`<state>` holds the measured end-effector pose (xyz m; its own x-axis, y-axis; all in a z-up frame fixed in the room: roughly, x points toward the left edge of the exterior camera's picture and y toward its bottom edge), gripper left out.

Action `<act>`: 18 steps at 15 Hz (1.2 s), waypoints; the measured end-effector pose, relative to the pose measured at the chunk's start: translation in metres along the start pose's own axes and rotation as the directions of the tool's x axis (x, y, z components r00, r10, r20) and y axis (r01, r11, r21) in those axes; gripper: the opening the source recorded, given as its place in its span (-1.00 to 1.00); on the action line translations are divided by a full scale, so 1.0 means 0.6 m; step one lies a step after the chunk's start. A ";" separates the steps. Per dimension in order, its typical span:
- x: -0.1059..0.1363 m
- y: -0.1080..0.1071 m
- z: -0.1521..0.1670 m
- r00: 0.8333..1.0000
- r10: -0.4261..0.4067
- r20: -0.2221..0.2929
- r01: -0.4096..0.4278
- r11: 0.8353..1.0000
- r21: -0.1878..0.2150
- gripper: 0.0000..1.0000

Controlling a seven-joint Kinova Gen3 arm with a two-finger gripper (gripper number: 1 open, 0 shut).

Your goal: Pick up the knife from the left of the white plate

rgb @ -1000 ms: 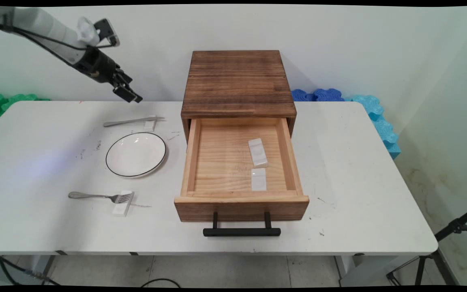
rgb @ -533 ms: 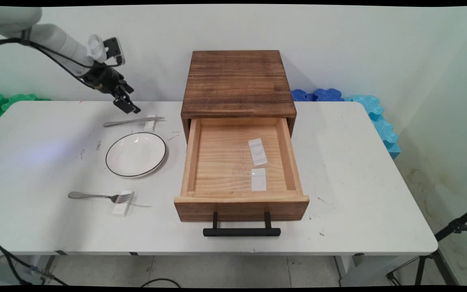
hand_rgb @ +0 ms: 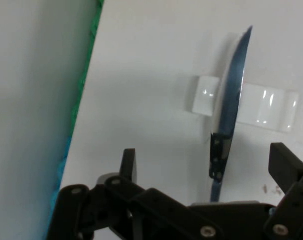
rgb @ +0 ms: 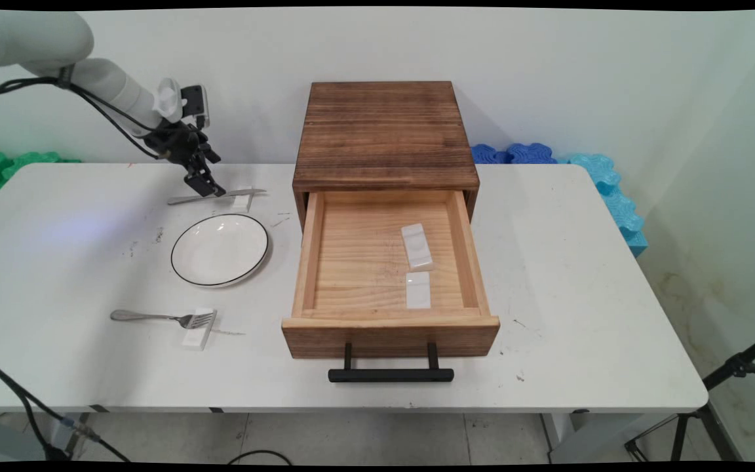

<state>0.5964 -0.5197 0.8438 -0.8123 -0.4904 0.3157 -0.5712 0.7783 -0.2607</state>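
My gripper grabs the metal knife by its handle close to the blade (rgb: 215,196) next, to carry the knife to the open drawer.
A metal knife (rgb: 220,195) lies at the table's back left, its blade propped on a small white rest (rgb: 243,198). My gripper (rgb: 204,187) hangs just above the knife's middle, tilted down toward it. In the hand view the gripper (hand_rgb: 206,165) is open, one finger (hand_rgb: 129,162) to the left and the other to the right of the knife (hand_rgb: 234,95). The blade crosses the white rest (hand_rgb: 266,107) ahead of the fingers. Nothing is held.
A white black-rimmed plate (rgb: 219,249) sits in front of the knife. A fork (rgb: 154,318) leans on another white rest (rgb: 197,331) nearer the front. A wooden box (rgb: 384,131) has its drawer (rgb: 387,328) pulled open, with two white rests (rgb: 417,246) inside.
The gripper has come down and slightly right, from high above the table's back left to just over the knife. Nothing on the table has moved.
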 end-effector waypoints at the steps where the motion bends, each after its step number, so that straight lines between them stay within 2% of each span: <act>1: -0.001 -0.003 0.006 1.000 0.014 0.005 -0.014 1.000 -0.003 1.00; 9: 0.000 -0.014 0.034 0.995 0.100 0.023 -0.099 0.994 -0.038 1.00; 18: 0.000 -0.032 0.034 0.986 0.161 0.038 -0.158 0.985 -0.072 1.00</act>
<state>0.6048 -0.5425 0.8304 -0.8975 -0.3734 0.2348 -0.4258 0.8721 -0.2409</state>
